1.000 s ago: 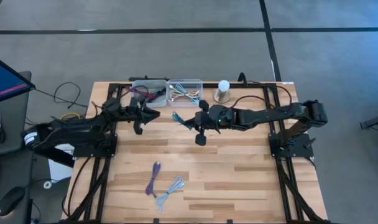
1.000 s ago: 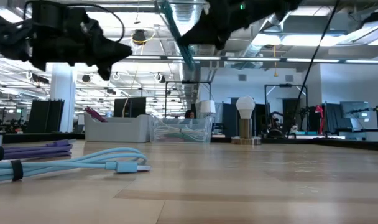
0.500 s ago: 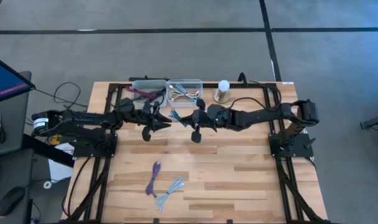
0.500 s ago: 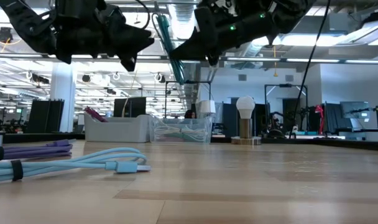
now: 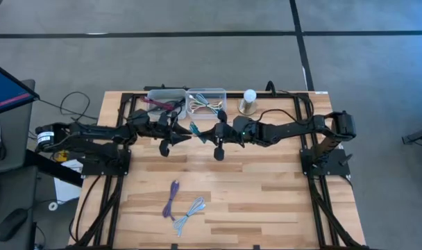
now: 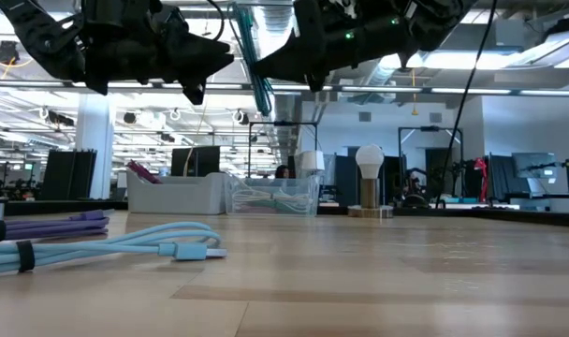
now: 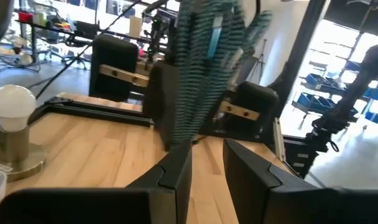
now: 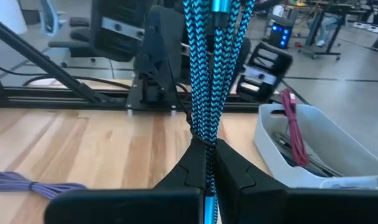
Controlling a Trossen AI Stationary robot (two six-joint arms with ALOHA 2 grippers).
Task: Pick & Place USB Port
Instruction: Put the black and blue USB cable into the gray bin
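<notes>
My left gripper takes hold of the teal cable bundle (image 5: 196, 130) by its braided parts below the loops next, to place the bundle in a bin (image 5: 166, 98).
A teal braided USB cable bundle (image 5: 196, 130) hangs high above the table's far middle, shut in my right gripper (image 8: 206, 146), which comes in from the right (image 5: 206, 133). My left gripper (image 7: 207, 152) is open and faces the bundle (image 7: 204, 74) from the left, its fingertips just short of it (image 5: 182, 136); I cannot tell whether they touch. In the low view both grippers are up near the top, the left (image 6: 212, 61) and the right (image 6: 269, 67), with the cable (image 6: 254, 65) slanting between them. My right gripper pinches the teal cable bundle between its two fingers, several strands together (image 8: 204, 127). The fingers come level from the table's right and lie across the strands. The bundle is lifted clear of the table, and its long part (image 6: 245, 37) sticks out tilted past the fingers.
At the far edge stand a grey bin (image 5: 164, 101) with dark red cables, a clear bin (image 5: 207, 101) with pale cables, and a bulb on a stand (image 5: 249, 101). A purple cable (image 5: 173, 198) and a light blue cable (image 5: 191, 211) lie near the front edge.
My left arm has reached toward the table's right, bringing its gripper up to the cable. My right gripper has shifted a little to the left with the cable, closing the gap between the two grippers. In the last half second both have hardly moved.
</notes>
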